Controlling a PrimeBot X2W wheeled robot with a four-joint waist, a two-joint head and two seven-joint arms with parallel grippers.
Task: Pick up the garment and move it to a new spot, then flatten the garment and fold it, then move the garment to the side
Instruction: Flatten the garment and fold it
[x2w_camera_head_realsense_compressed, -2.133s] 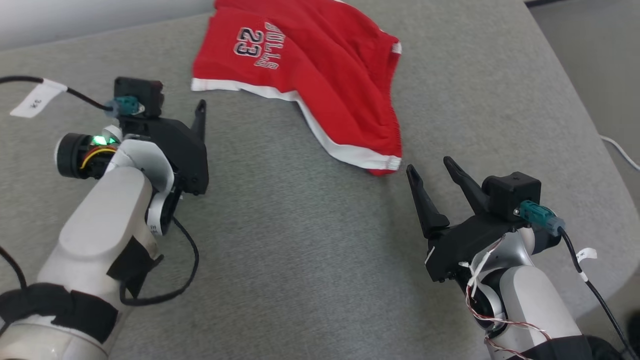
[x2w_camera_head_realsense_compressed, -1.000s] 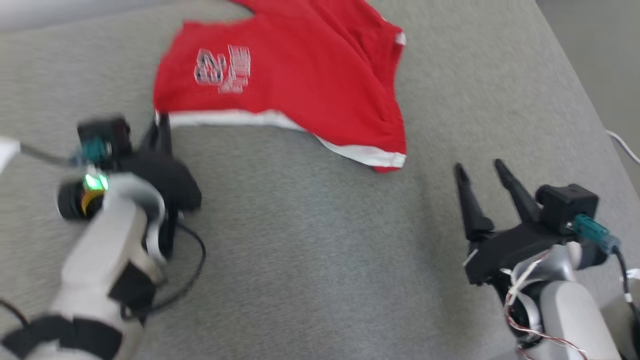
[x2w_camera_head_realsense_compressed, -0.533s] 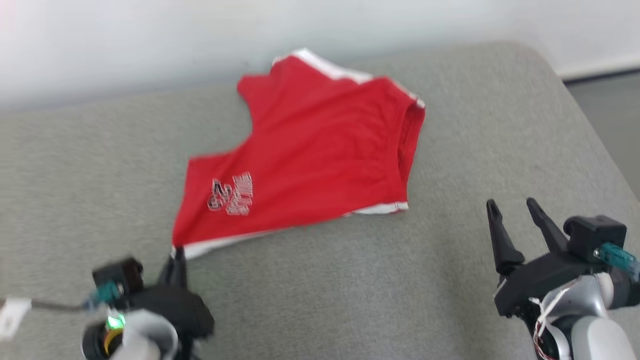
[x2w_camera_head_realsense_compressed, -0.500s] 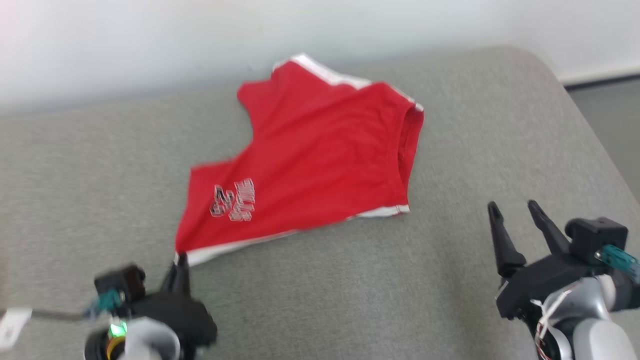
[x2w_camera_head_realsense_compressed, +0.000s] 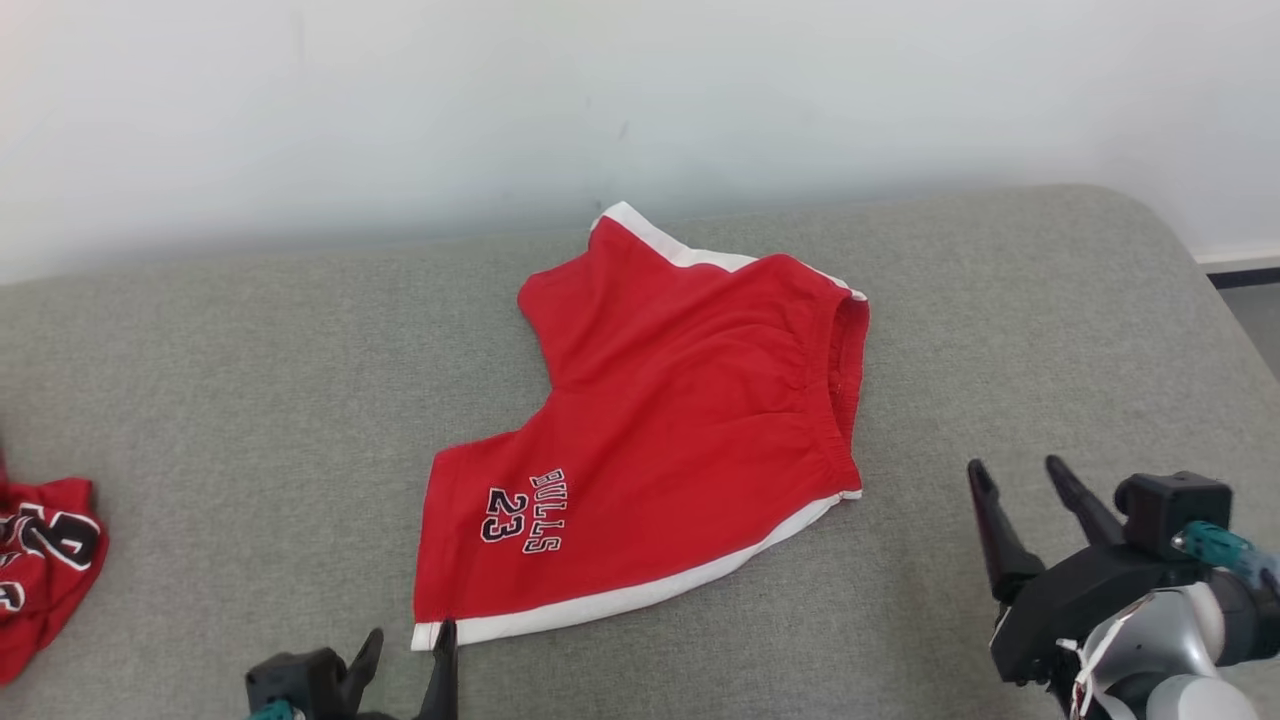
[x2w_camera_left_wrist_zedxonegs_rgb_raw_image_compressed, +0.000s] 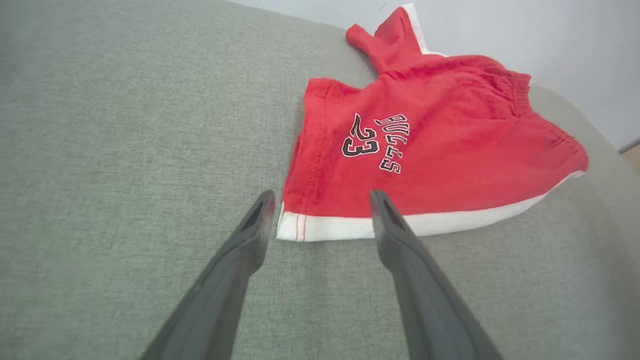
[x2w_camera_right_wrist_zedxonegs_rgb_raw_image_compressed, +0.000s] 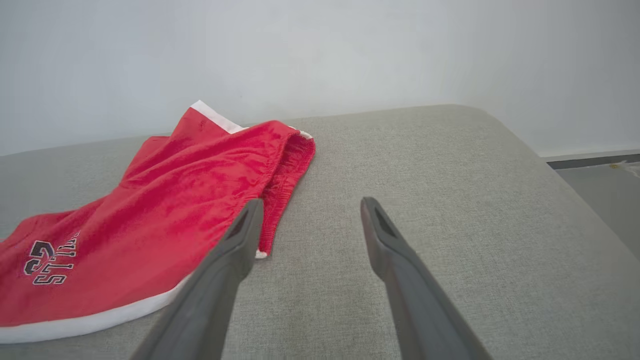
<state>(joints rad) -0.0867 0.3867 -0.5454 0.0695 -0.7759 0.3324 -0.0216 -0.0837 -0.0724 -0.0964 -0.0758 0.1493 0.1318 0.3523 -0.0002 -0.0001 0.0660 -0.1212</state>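
Note:
The garment's red middle is spread out flat on the cushion. I should pinch the garment by its white-hemmed leg corner next with my left gripper.
The garment is a pair of red shorts with white trim and "BULLS 23" printed on one leg, lying spread on the grey cushion. My left gripper is open at the bottom edge of the head view, its tips at the near-left hem corner. In the left wrist view the garment has its white hem corner lying on the cushion between the spread fingers of the left gripper, held by neither. My right gripper stands open to the right of the waistband. In its wrist view the right gripper is empty, beside the garment.
Another red printed garment lies bunched at the cushion's far left edge. A white wall runs behind the cushion. The cushion rounds off at the right, with floor beyond it.
The head camera has tilted up, shifting the whole view. My left gripper, shut on the hem corner, pulled it toward the near left, then opened and let go. The right gripper stayed open.

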